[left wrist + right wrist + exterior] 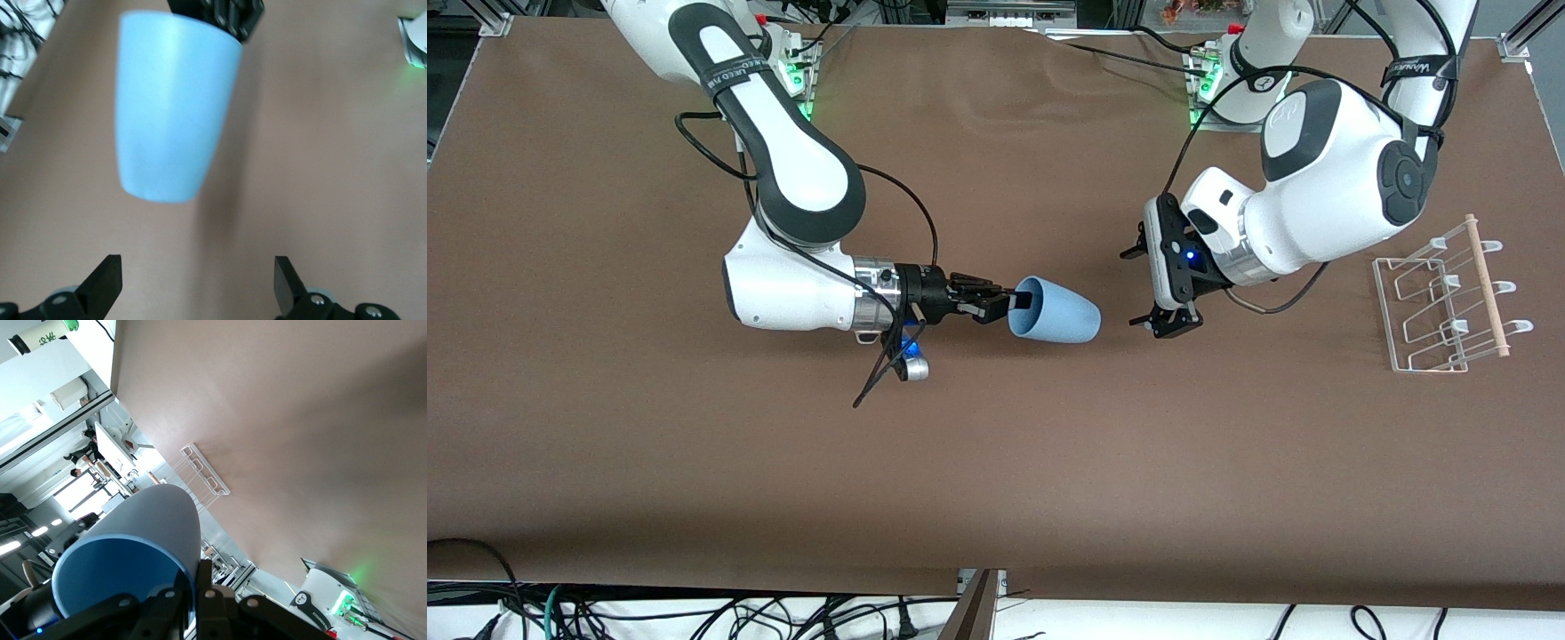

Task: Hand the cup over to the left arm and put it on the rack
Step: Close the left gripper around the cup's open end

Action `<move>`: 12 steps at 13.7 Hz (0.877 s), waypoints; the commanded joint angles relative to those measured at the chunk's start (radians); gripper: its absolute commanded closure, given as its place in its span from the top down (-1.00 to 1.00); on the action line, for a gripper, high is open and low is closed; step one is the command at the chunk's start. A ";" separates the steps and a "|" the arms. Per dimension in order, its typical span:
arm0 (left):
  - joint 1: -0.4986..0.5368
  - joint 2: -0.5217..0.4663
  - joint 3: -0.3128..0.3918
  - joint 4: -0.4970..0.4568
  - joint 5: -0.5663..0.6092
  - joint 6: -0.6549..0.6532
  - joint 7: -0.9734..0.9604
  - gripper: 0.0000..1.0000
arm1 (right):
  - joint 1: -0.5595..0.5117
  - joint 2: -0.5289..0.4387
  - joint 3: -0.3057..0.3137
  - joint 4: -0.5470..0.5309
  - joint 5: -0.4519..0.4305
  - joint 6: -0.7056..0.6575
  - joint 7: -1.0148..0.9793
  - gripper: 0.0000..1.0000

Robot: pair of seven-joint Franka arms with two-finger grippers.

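Observation:
I need to reach the cup with my left gripper and grab its closed base end [1082, 320]. That keeps the light-blue cup's rim [1026, 309] free for the rack.
My right gripper [1017, 302] is shut on the rim of the light-blue cup [1060, 313], one finger inside and one outside. It holds the cup on its side above the middle of the table, base pointing toward the left gripper. My left gripper [1145, 287] is open and empty, a short gap from the cup's base, facing it. In the left wrist view the cup [175, 107] hangs ahead of the spread left gripper [197, 285]. In the right wrist view the cup [143, 527] fills the right gripper [197, 587]. The rack [1449, 298] stands at the left arm's end of the table.
The brown table [960, 462] is bare around the arms. The rack's pale wooden dowel [1487, 284] runs along its top, and the rack also shows in the right wrist view [200, 470]. A loose black cable [876, 378] hangs from the right wrist.

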 commanded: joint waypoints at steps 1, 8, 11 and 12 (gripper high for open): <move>0.003 -0.018 -0.016 -0.011 -0.039 0.073 0.036 1.00 | 0.007 0.012 0.015 0.029 0.035 0.007 0.017 -1.00; -0.020 -0.002 -0.050 -0.014 -0.085 0.127 0.034 1.00 | 0.007 0.011 0.015 0.029 0.076 0.005 0.016 -1.00; -0.027 0.001 -0.051 -0.038 -0.086 0.196 0.036 1.00 | 0.007 0.011 0.015 0.029 0.076 0.005 0.016 -1.00; -0.036 0.010 -0.051 -0.043 -0.086 0.226 0.034 1.00 | 0.007 0.011 0.015 0.029 0.075 0.005 0.016 -1.00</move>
